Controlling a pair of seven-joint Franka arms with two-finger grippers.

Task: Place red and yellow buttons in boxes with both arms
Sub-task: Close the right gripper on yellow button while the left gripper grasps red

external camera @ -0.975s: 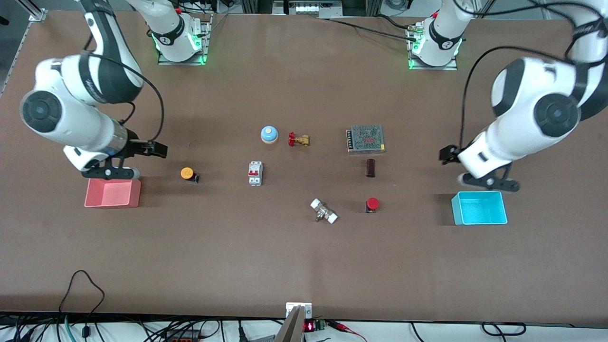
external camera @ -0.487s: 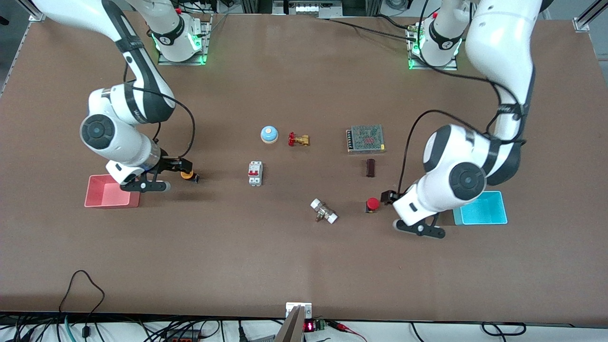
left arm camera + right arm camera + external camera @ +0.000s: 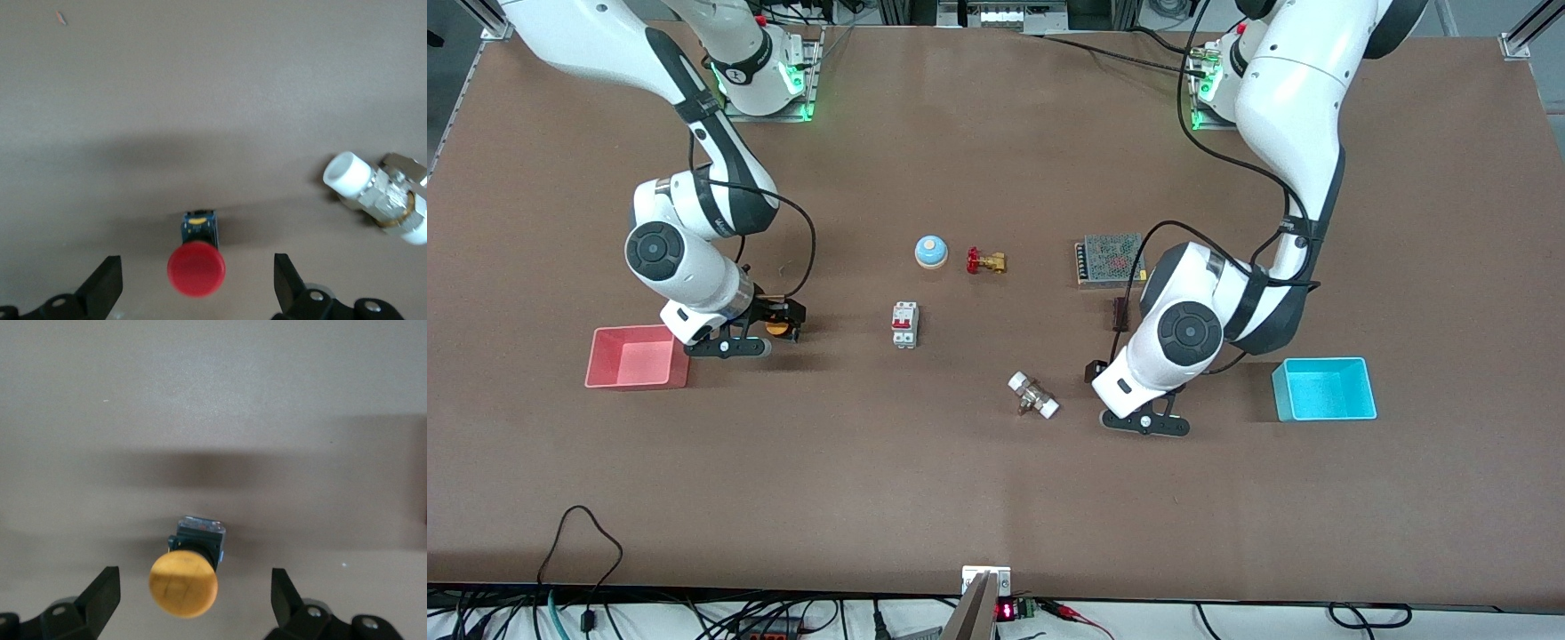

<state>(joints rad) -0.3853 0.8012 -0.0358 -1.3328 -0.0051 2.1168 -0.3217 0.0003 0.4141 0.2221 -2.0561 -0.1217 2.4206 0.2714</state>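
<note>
The dark housing (image 3: pixel 199 540) behind the yellow cap (image 3: pixel 183 583) is still beyond the fingers of my right gripper, so they would miss it if they closed now. My right gripper should move down about 3 cm toward the housing before it closes on it.
The orange-yellow button (image 3: pixel 780 329) stands on the table beside the pink-red box (image 3: pixel 637 384). My right gripper (image 3: pixel 781 318) is over it, open, one finger on each side; the right wrist view shows the button (image 3: pixel 183 583) between the fingers (image 3: pixel 102 597), untouched. The red button is hidden under my left hand in the front view. The left wrist view shows it (image 3: pixel 196 269) between the open fingers (image 3: pixel 107 293) of my left gripper (image 3: pixel 1100 373), untouched. The cyan-blue box (image 3: pixel 1325 413) stands empty toward the left arm's end.
A white-capped metal fitting (image 3: pixel 1033 395) lies beside the left gripper and shows in the left wrist view (image 3: pixel 377 193). A breaker switch (image 3: pixel 904 324), blue dome (image 3: pixel 931 252), brass valve (image 3: pixel 985 261), mesh-topped unit (image 3: pixel 1111 259) and dark block (image 3: pixel 1120 311) stand mid-table.
Both arms swung in from over their boxes toward the table's middle. The right gripper now straddles the yellow button and the left gripper the red one, which the left hand now covers.
</note>
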